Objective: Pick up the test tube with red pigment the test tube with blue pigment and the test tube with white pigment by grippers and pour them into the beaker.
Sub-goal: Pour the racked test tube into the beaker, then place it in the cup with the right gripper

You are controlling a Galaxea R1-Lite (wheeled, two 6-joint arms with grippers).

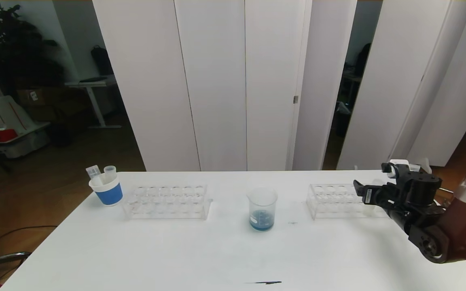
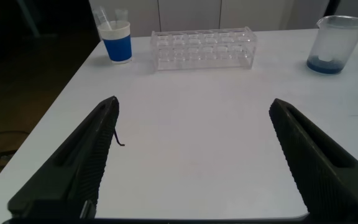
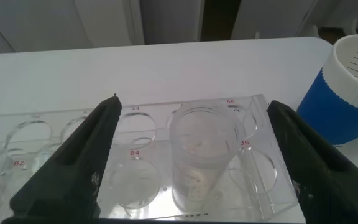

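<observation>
My right gripper is to grab the test tube with white pigment next, by its top end just under the tube's rim (image 3: 205, 146), since the rest is inside the rack hole (image 3: 194, 193).
The test tube with white pigment (image 3: 201, 155) is a clear tube with whitish matter low inside. It stands upright in a hole of the right clear rack (image 3: 55, 124). My right gripper (image 3: 193, 106) is open, one finger on each side of the tube and clear of it. In the head view that gripper (image 1: 372, 178) hovers over the right end of the right rack (image 1: 330, 200). The beaker (image 1: 262, 210) stands mid-table with blue liquid at its bottom. My left gripper (image 2: 194, 104) is open over bare table, holding nothing. The red and blue test tubes are out of view.
A blue-and-white paper cup (image 1: 106, 189) at the table's far left holds two clear tubes. An empty clear rack (image 1: 166, 202) lies beside it. Another blue-and-white cup (image 3: 347, 93) stands just past the right rack. A dark streak (image 1: 263, 282) marks the table's front edge.
</observation>
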